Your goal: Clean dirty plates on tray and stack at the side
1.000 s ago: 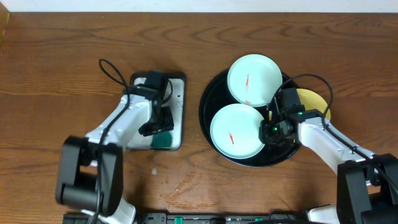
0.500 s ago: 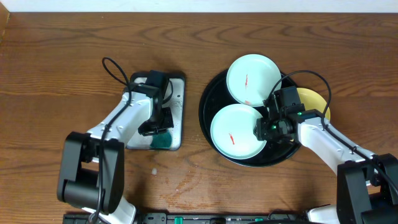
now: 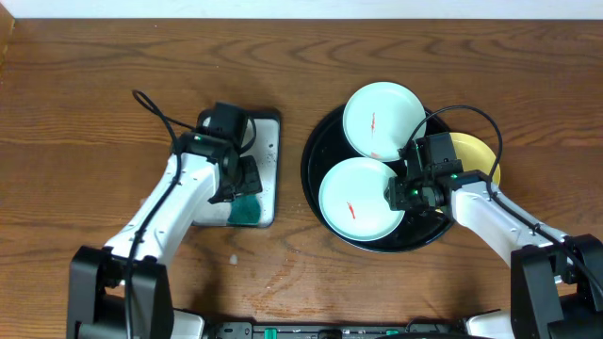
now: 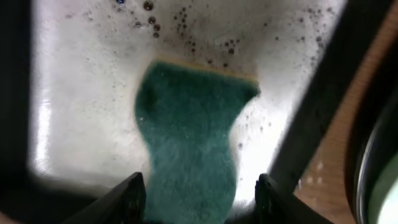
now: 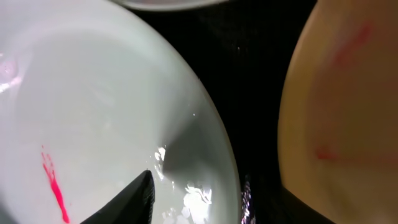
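Note:
I will next squeeze the green sponge across its narrow middle (image 3: 246, 203) (image 4: 191, 154) with my left gripper, so its wide far end stays free to wipe the plate.
The black tray (image 3: 310, 162) holds two mint plates and a yellow plate, each with a red smear. The near mint plate (image 3: 356, 200) fills the left half of the right wrist view (image 5: 93, 118). The far mint plate (image 3: 382, 121) overlaps the tray's back rim. The yellow plate (image 3: 476, 153) (image 5: 342, 93) is partly hidden by my right arm. My right gripper (image 3: 401, 193) (image 5: 217, 202) is open, with its fingers either side of the near mint plate's right rim. My left gripper (image 3: 241, 185) (image 4: 199, 199) is open, straddling a green sponge (image 3: 248, 211) (image 4: 186, 137).
The sponge lies on a wet, soapy silver metal tray (image 3: 270, 151) (image 4: 81, 93) left of the black tray. Bare wood tabletop (image 3: 94, 104) surrounds both trays. A black cable loops from my left arm (image 3: 155, 111).
My left arm's elbow has swung left while its gripper stayed over the sponge. My right gripper has edged slightly left onto the near mint plate's rim.

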`<state>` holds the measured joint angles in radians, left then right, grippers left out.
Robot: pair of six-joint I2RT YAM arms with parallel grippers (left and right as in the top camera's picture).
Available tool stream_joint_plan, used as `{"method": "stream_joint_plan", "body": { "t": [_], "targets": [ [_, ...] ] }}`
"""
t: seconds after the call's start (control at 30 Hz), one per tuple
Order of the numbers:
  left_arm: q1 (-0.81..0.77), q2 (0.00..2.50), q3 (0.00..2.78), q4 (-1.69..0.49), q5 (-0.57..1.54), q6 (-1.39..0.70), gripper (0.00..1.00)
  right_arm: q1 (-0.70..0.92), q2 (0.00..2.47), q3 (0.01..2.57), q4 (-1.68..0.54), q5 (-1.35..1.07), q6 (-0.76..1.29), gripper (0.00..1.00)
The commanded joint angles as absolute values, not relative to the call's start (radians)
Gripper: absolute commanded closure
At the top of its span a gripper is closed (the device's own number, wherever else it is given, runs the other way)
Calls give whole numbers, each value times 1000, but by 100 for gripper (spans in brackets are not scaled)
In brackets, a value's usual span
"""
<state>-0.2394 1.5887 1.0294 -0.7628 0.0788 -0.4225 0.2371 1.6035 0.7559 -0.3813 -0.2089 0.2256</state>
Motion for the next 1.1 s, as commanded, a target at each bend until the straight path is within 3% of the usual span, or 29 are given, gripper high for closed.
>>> {"method": "stream_joint_plan", "body": {
  "t": [0.0, 0.07, 0.1, 0.17, 0.2, 0.43, 0.53, 0.6, 0.77, 0.97, 1.07],
  "targets": [
    [-240, 1650, 960, -709, 73, -468, 42, 250, 1624, 737, -363, -184, 199, 51],
    [-240, 1691, 941, -680, 74, -478, 43, 250, 1623, 737, -362, -185, 179, 51],
    [-240, 1715, 940, -670, 74, -477, 49, 250, 1623, 737, -362, -185, 168, 51],
    [-240, 1747, 940, -661, 75, -477, 73, 250, 1623, 737, -363, -185, 155, 51],
    [-240, 1752, 940, -660, 75, -477, 92, 250, 1623, 737, -363, -185, 149, 51],
    [-241, 1679, 1046, -781, 75, -446, 93, 250, 1623, 736, -358, -183, 162, 58],
    [-248, 1616, 1113, -847, 106, -438, 93, 250, 1623, 736, -350, -184, 211, 68],
    [-262, 1569, 1137, -855, 173, -439, 92, 250, 1623, 736, -351, -158, 282, 82],
    [-331, 1484, 1139, -810, 307, -453, 93, 250, 1623, 736, -340, -146, 403, 99],
    [-482, 1497, 1120, -745, 310, -561, 93, 250, 1623, 736, -409, -59, 579, 99],
    [-558, 1521, 1109, -667, 306, -598, 93, 251, 1623, 736, -412, -61, 564, 99]
  ]
}}
